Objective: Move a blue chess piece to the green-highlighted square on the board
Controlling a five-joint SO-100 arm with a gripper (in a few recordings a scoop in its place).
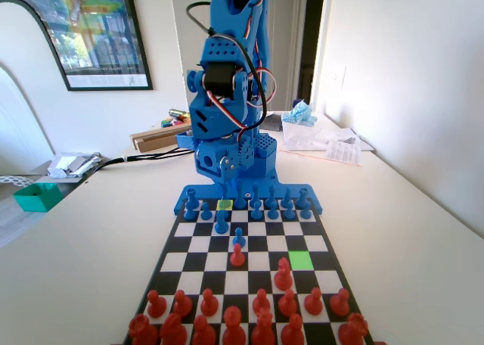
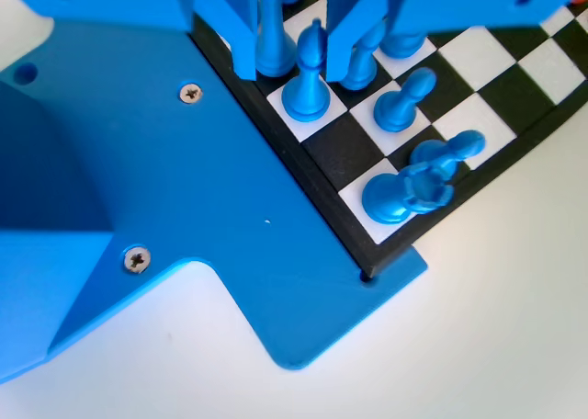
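My gripper will take hold of the blue chess piece by its pointed head next, so that it can move the piece to the green-highlighted square (image 1: 301, 259).
In the wrist view my gripper (image 2: 292, 70) hangs low and open over the board's (image 2: 349, 231) back row near a corner. A blue chess piece (image 2: 307, 81) with a pointed head stands upright on a white square between the jaws, which are not closed on it. More blue pieces (image 2: 402, 103) stand beside it. In the fixed view the blue arm (image 1: 227, 118) is folded down over the far rows of the board (image 1: 175, 244). The green-highlighted square (image 1: 301, 259) lies right of centre with nothing on it. A paler yellow-green square (image 1: 224, 204) sits in the far row.
A blue pawn (image 1: 239, 239) and a red pawn (image 1: 237, 256) stand mid-board, and a red piece (image 1: 283, 273) stands just left of the green square. Red pieces (image 1: 232, 322) fill the near rows. A teal box (image 1: 36, 197) sits beyond the table's left edge, and papers (image 1: 333, 142) lie on the table.
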